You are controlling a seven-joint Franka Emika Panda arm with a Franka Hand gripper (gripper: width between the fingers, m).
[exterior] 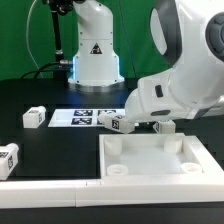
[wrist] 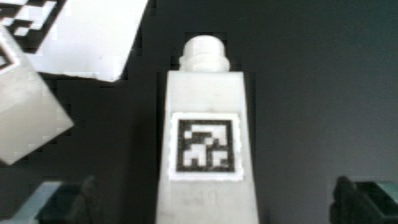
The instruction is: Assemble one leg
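Note:
The leg's rounded peg has to stay free to go into the white tabletop. My gripper should next pick up the leg by its square end beyond the tag (wrist: 208, 204).
A white leg (wrist: 210, 120) with a black-and-white tag on its side and a rounded peg at its far end lies on the black table, between my fingers. My gripper (wrist: 214, 205) is open. One dark finger (wrist: 63, 200) and the other stand on either side of the leg, with gaps between them and it. In the exterior view the leg (exterior: 118, 123) lies just behind the white tabletop tray (exterior: 150, 158), and my gripper (exterior: 155, 125) is mostly hidden under the arm's white link.
The marker board (exterior: 85, 117) lies beside the leg and also shows in the wrist view (wrist: 80, 35). Two more tagged legs (exterior: 35, 117) (exterior: 8, 158) lie at the exterior view's left. A white part's corner (wrist: 27, 110) lies close to the leg.

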